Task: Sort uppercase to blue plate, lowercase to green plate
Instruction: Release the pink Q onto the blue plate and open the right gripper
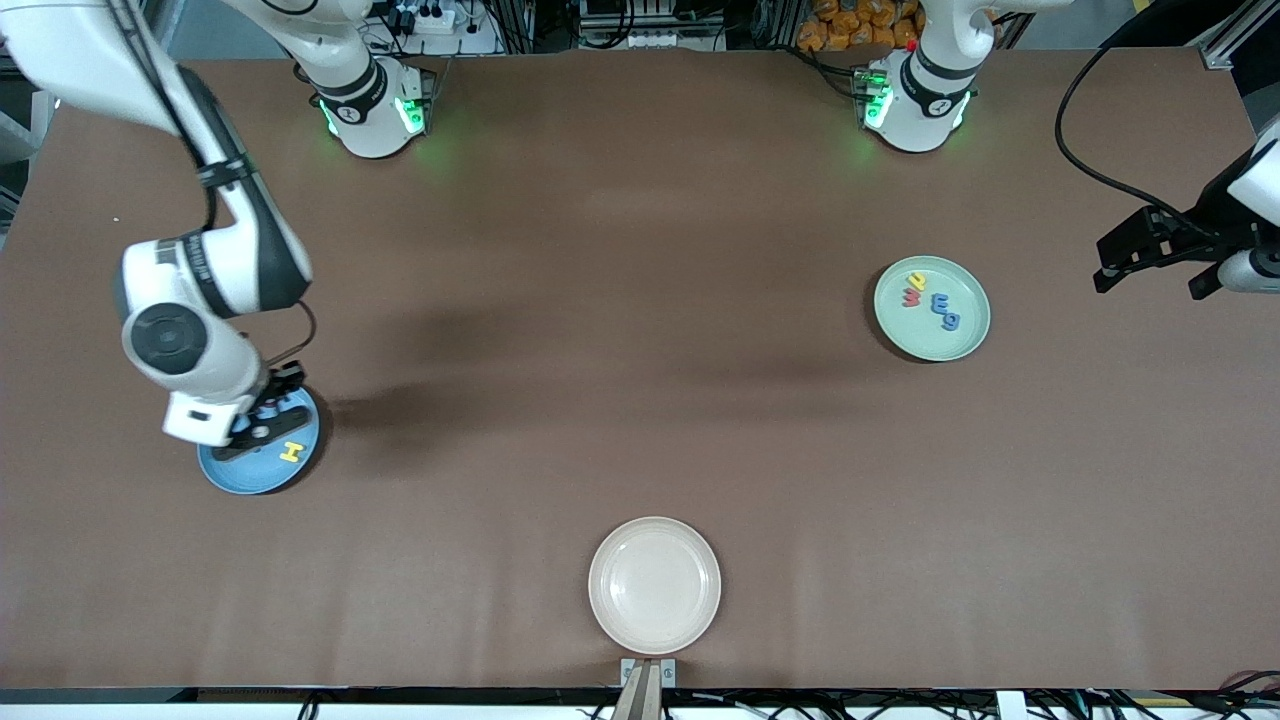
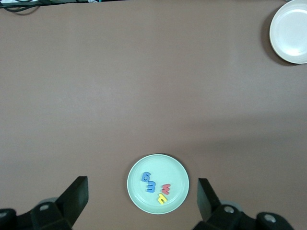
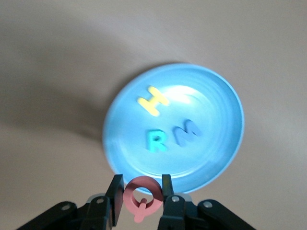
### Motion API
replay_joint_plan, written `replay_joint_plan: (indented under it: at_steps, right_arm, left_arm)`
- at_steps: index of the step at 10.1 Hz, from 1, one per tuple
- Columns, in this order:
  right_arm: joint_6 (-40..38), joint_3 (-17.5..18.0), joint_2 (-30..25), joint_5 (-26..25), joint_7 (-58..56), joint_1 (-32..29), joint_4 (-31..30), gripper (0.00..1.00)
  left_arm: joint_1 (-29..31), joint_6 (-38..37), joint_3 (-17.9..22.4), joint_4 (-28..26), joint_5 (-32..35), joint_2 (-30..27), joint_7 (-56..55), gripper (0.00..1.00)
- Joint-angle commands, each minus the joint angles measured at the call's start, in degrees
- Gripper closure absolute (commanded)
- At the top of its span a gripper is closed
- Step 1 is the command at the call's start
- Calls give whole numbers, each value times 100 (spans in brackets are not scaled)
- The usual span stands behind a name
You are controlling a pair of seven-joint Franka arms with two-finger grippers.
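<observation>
My right gripper needs to bring the red Q (image 3: 128, 195) over the plate before it opens. The Q hangs above the blue plate's rim (image 3: 184, 191) and would fall short if I let go now.
My right gripper (image 3: 141, 194) is shut on the red round Q (image 3: 142, 195) and holds it over the blue plate's (image 3: 216, 110) edge. A yellow H (image 3: 153, 100), a teal R (image 3: 156, 140) and a blue M (image 3: 186, 132) lie in that plate. From the front, the right gripper (image 1: 255, 420) hangs over the blue plate (image 1: 240, 475), where the H (image 1: 291, 451) shows. The green plate (image 1: 962, 290) holds the lowercase: yellow y (image 1: 915, 281), red w (image 1: 911, 297), blue E-shape (image 1: 940, 304), blue g (image 1: 949, 321). My left gripper (image 2: 142, 191) waits open, high over the green plate (image 2: 175, 170).
A cream plate (image 1: 654, 585) with nothing in it sits at the table's edge nearest the front camera, midway between the arms' ends; it also shows in the left wrist view as the cream plate (image 2: 290, 31). Brown table covering surrounds all three plates.
</observation>
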Motion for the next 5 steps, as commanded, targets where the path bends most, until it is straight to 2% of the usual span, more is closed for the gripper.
replay_joint_plan:
  at_steps: [1, 2, 3, 4, 5]
  right_arm:
    - [499, -159, 387, -155, 131, -216, 86, 100]
    - [631, -169, 537, -146, 131, -390, 165, 92]
    - [650, -169, 643, -85, 149, -488, 297, 26]
    - [642, -256, 635, -85, 149, -489, 341, 0]
    - [633, -274, 591, -76, 158, -454, 342, 0]
  left_arm:
    - [1, -106, -204, 43, 141, -20, -44, 0]
    - [236, -106, -450, 34, 142, -11, -71, 0]
    - [517, -114, -801, 34, 142, -11, -89, 0]
    - [606, -115, -839, 42, 133, -20, -54, 0]
    - [616, -115, -831, 51, 133, -29, -45, 0]
